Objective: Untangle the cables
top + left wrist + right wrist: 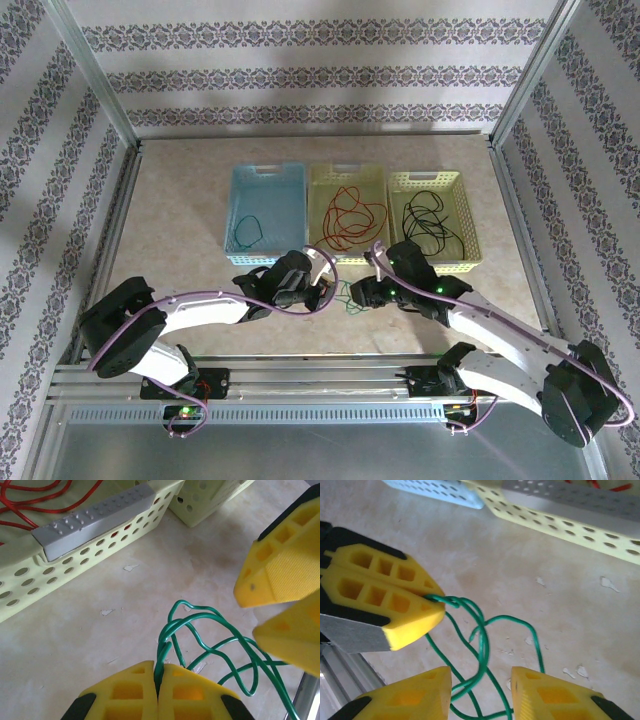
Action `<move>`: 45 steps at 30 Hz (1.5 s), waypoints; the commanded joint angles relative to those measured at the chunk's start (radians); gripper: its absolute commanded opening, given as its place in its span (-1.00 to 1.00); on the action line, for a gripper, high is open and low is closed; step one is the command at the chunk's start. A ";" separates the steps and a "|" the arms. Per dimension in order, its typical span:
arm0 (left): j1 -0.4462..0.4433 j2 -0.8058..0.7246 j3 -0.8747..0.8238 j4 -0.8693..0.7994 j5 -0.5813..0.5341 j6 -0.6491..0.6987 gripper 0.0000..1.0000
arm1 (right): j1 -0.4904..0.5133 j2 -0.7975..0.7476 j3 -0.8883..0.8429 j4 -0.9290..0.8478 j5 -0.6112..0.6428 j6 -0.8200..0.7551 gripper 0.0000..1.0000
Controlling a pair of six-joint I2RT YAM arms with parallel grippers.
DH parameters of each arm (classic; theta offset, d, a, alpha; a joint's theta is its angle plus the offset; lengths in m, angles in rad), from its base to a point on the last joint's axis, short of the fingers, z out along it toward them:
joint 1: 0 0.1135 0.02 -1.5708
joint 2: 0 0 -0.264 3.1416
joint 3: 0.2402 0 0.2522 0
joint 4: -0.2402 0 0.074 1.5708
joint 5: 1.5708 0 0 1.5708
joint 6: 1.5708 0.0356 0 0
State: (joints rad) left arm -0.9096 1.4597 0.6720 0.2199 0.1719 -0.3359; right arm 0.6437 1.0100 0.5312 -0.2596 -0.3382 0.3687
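My right gripper next needs to grab the green cable's loose loop parts, away from my left gripper's pinch, to take the cable over and carry it to the blue basket.
A green cable [348, 297] hangs in loops above the table between my two grippers, in front of the baskets. My left gripper [158, 666] is shut on a bundle of its strands [162, 650], and in the right wrist view its yellow fingers [390, 602] pinch the cable at the edge of its loops. My right gripper [481, 672] stands open just to the right, with green strands [483, 645] running loose between its fingers. A red cable [352, 215] fills the middle basket, a black cable [428, 222] the right one, and another green cable [246, 232] lies in the blue basket.
Three baskets stand side by side behind the grippers: blue [265, 170], pale yellow [345, 170] and yellow-green [425, 180]. The middle basket's perforated wall [75, 565] is close to the left gripper. Metal frame rails run along the table's edges.
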 commanded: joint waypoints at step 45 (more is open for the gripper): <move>0.002 -0.045 -0.060 0.032 0.073 -0.010 0.11 | -0.111 -0.020 0.044 0.008 -0.080 0.034 -1.00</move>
State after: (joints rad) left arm -0.9142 1.4406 0.5705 0.2649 0.2138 -0.3676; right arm 0.5095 0.9688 0.5289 -0.2577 -0.3531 0.4522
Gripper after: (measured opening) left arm 0.552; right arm 0.045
